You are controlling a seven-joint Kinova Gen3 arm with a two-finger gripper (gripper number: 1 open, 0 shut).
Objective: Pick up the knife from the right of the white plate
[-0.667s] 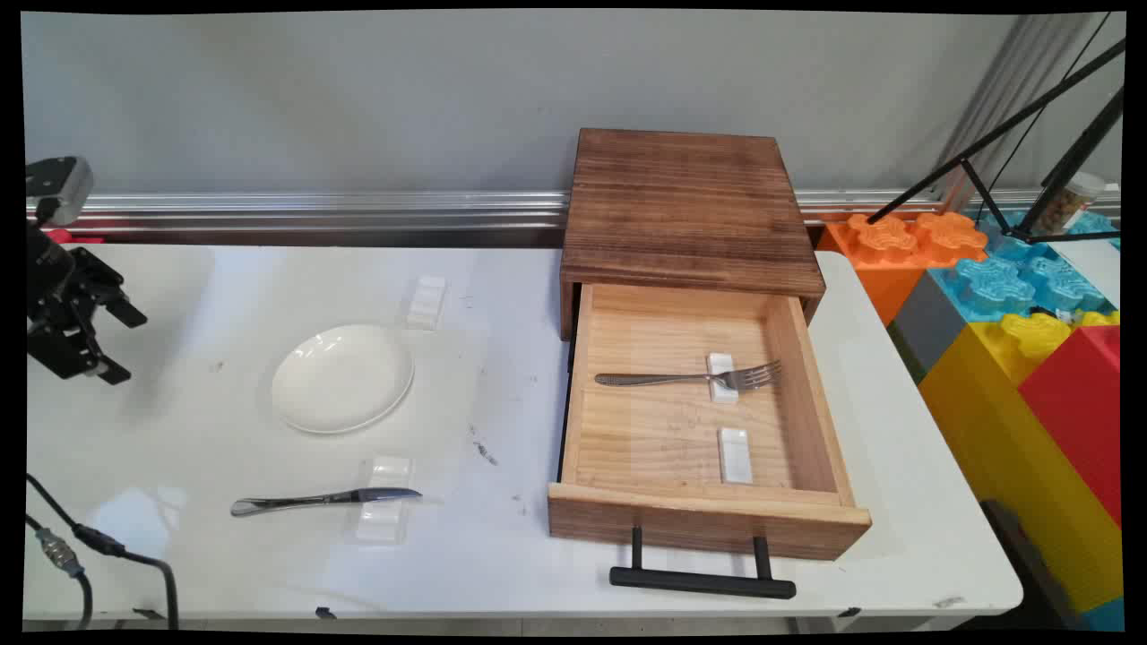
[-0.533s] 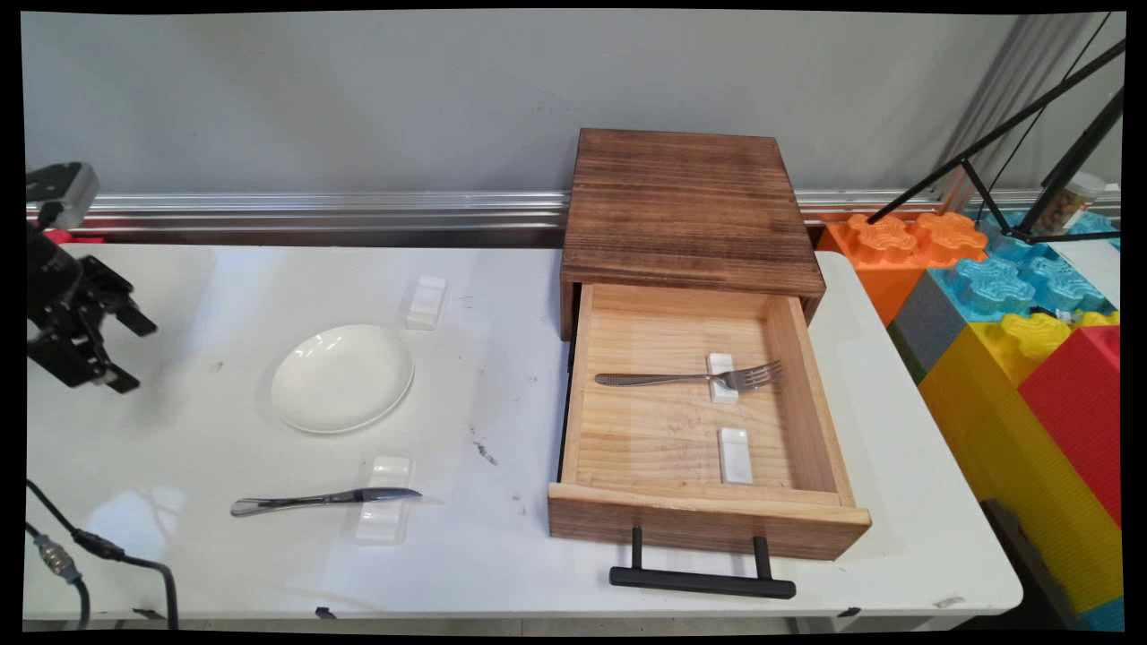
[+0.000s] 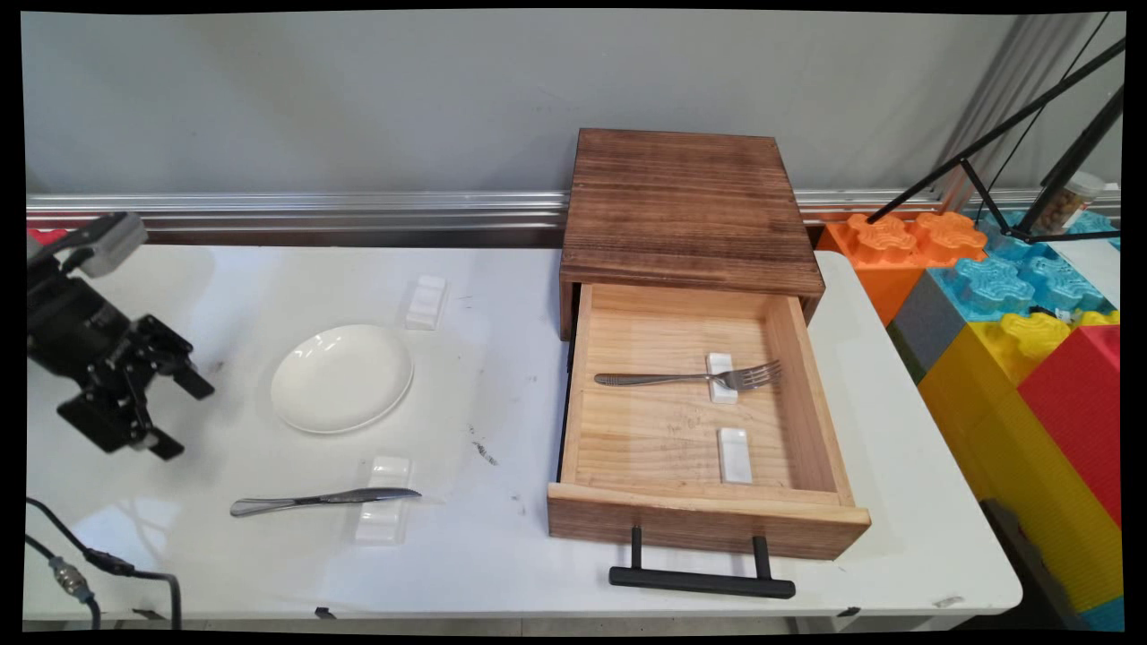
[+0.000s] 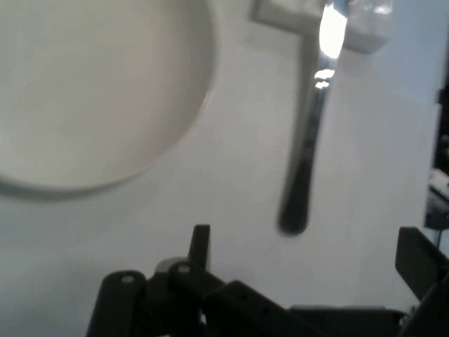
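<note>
I will next grab the steel knife by its handle (image 3: 267,504) with my gripper, so that I can lay the knife on the bare rest in the drawer (image 3: 736,456).
My black gripper (image 3: 182,415) hangs open over the table's left side, nothing between its fingers. It is left of the white plate (image 3: 342,377) and above the handle end of a steel knife (image 3: 323,498), whose blade lies on a small white rest (image 3: 383,512). In the hand view the open gripper (image 4: 309,254) has one fingertip (image 4: 201,242) at centre and the other at the right edge. The knife (image 4: 309,165) runs up between them to the rest (image 4: 291,17), with the plate (image 4: 91,91) at upper left.
A second white rest (image 3: 426,301) lies behind the plate. At right stands a dark wooden box (image 3: 685,206) with its drawer (image 3: 708,524) pulled out, holding a fork (image 3: 690,378) on one rest and a bare rest (image 3: 735,454). Cables hang at the lower left.
The gripper has moved right and toward the near side, coming closer to the plate and the knife's handle. Nothing on the table has shifted.
</note>
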